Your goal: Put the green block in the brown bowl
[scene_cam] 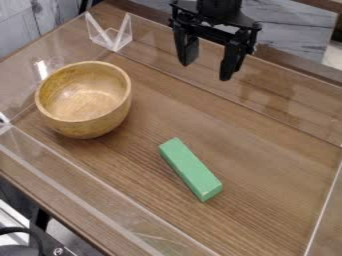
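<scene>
My gripper grabs the green block by the long sides at its middle (190, 168) next, since the block is long but narrow across.
The green block (190, 168) lies flat on the wooden table, right of centre and toward the front, its long side running diagonally. The brown bowl (83, 98) stands upright at the left, its golden inside showing nothing in it. My gripper (205, 57) hangs at the back of the scene, pointing down, open, with nothing between its black fingers (229, 62). It is well above and behind the block and to the right of the bowl, touching neither.
A low clear plastic wall (107, 33) rings the table (267, 130), with a raised corner at the back left. Its front rim runs along the near edge. Bare wood lies between the bowl and the block.
</scene>
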{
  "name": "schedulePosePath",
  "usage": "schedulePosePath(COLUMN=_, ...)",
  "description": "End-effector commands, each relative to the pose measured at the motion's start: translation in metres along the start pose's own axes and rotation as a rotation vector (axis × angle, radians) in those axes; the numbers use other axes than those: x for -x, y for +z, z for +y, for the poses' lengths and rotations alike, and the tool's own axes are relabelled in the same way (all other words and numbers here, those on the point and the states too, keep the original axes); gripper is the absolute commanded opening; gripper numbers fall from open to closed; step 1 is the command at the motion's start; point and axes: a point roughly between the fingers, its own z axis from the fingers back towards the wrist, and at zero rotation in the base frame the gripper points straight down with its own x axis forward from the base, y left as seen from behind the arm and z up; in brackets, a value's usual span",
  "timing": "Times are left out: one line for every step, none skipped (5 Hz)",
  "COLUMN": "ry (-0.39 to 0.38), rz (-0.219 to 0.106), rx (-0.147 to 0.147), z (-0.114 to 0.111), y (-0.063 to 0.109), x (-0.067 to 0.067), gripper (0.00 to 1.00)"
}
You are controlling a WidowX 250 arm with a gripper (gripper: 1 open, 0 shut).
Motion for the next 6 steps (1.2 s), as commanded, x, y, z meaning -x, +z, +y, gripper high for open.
schedulePosePath(ry=0.249, rz=0.013, rx=0.027, z=-0.008, y=-0.009, x=0.025, gripper=1.00)
schedulePosePath(ry=0.497, rz=0.035, rx=0.061, z=-0.023, y=-0.033, x=0.072, gripper=1.00)
schedulePosePath(ry=0.742, rz=-0.008, rx=0.113, z=-0.028, y=-0.055, x=0.089, gripper=1.00)
schedulePosePath(ry=0.908, rz=-0.037, rx=0.152, z=-0.031, y=-0.074, x=0.085, gripper=1.00)
schedulePosePath(ry=0.947, rz=-0.042, rx=0.162, z=-0.030, y=-0.081, x=0.078, gripper=1.00)
schedulePosePath(ry=0.970, rz=-0.041, rx=0.165, z=-0.028, y=-0.087, x=0.072, gripper=1.00)
